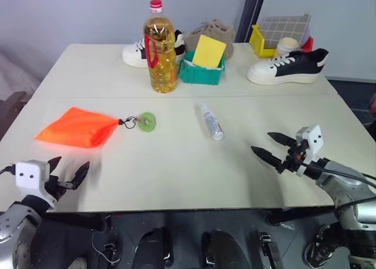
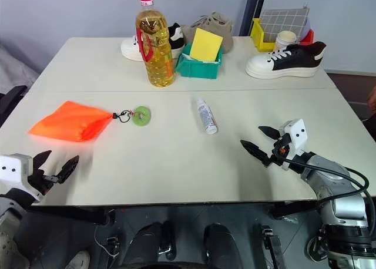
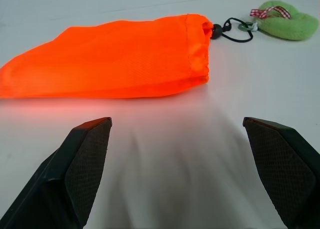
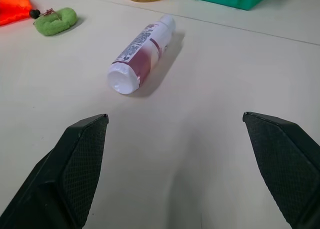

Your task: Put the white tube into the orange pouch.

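Observation:
Next, my left gripper takes hold of the orange pouch by its gathered hem at the opening, which stands up beside the cord while the pouch's closed end lies slack.
The white tube lies flat near the table's middle, its flat end toward the front edge; it also lies ahead of my right fingers in the right wrist view. The orange pouch rests flat at the left, its dark cord leading to a green ring disc. My left gripper stands open at the front left edge, short of the pouch. Over the front right of the table my right gripper is open with nothing between its fingers, a hand's width from the tube.
A big yellow oil bottle stands at the back centre beside a green bin holding a yellow card. Shoes and a yellow basket line the far edge of the cream table.

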Motion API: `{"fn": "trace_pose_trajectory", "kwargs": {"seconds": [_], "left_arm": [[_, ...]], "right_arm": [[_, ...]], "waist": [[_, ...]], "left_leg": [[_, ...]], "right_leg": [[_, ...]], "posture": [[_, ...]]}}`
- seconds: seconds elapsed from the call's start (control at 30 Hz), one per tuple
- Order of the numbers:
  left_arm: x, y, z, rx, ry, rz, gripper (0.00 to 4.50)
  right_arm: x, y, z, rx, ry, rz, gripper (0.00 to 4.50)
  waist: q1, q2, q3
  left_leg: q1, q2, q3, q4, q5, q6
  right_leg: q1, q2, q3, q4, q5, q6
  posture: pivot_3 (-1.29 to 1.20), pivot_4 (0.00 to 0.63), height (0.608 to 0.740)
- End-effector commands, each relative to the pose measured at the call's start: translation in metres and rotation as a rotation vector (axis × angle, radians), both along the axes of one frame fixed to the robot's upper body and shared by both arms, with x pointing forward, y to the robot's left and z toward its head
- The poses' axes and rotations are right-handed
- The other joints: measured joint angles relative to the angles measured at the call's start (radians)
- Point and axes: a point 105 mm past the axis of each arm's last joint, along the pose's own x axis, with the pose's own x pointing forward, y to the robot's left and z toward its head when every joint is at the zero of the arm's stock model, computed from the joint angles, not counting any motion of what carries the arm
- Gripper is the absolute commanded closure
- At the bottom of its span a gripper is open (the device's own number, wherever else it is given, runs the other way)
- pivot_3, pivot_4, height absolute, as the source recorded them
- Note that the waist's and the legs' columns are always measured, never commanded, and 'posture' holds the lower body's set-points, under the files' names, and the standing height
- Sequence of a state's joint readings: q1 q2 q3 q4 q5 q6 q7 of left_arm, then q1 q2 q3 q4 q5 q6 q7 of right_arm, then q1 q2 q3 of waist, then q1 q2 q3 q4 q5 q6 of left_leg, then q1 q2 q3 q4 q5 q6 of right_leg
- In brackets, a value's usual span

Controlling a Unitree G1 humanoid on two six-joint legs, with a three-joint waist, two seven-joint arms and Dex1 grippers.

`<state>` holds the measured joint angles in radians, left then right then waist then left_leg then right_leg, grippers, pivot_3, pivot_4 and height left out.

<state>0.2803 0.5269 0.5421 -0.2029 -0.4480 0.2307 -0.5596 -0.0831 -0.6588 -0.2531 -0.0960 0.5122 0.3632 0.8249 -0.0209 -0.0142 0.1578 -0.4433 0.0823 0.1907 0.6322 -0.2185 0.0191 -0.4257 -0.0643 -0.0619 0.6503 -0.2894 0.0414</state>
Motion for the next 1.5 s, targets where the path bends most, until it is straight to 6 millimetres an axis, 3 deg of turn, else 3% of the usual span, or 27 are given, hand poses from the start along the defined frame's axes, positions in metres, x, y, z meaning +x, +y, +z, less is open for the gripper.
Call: {"fn": "trace_pose_trajectory", "kwargs": {"seconds": [0.03,0.27,0.57,0.87,1.0,1.5], "left_arm": [[0.0,-0.002,0.012,0.028,-0.034,-0.012,0.0],[0.002,-0.008,0.015,0.023,-0.042,-0.03,0.0],[0.014,-0.045,0.042,0.201,-0.158,-0.127,0.0],[0.052,-0.072,0.055,0.483,-0.209,-0.014,0.0],[0.067,-0.069,0.051,0.63,-0.153,0.047,0.0],[0.102,-0.052,0.039,0.8,-0.029,0.161,0.0]], "right_arm": [[0.0,0.002,0.013,-0.013,-0.056,0.009,0.04],[0.0,0.005,0.014,-0.012,-0.061,0.018,0.04],[0.001,0.028,0.023,0.002,-0.082,0.098,0.04],[-0.007,0.063,0.031,0.036,-0.098,0.205,0.04],[-0.01,0.077,0.035,0.058,-0.108,0.245,0.04],[-0.023,0.093,0.027,0.097,-0.095,0.281,0.04]], "waist": [[0.0,0.0,0.0],[0.0,0.0,0.0],[0.001,0.0,0.0],[0.006,0.0,0.0],[0.003,0.0,0.0],[0.006,0.0,0.0]], "left_leg": [[0.0,0.0,0.0,0.0,0.0,0.0],[0.0,0.0,0.0,0.0,0.0,0.0],[0.001,0.0,0.0,0.001,0.0,0.0],[0.001,0.0,0.0,0.002,0.002,0.002],[0.001,0.0,0.0,0.003,0.002,0.003],[0.001,0.0,0.0,0.004,0.003,0.002]], "right_leg": [[0.0,0.0,0.0,0.0,0.0,0.0],[0.001,0.0,0.0,0.0,0.0,0.0],[0.003,0.0,0.0,0.001,0.0,0.0],[0.006,0.001,-0.001,0.002,0.001,0.001],[0.006,0.002,-0.001,0.004,0.002,0.004],[0.005,0.002,-0.001,0.009,0.002,0.005]], "posture": [[0.0,0.15,0.74],[0.0,0.15,0.74],[0.0,0.15,0.74],[0.0,0.15,0.74],[0.0,0.15,0.74],[0.0,0.15,0.74]]}}
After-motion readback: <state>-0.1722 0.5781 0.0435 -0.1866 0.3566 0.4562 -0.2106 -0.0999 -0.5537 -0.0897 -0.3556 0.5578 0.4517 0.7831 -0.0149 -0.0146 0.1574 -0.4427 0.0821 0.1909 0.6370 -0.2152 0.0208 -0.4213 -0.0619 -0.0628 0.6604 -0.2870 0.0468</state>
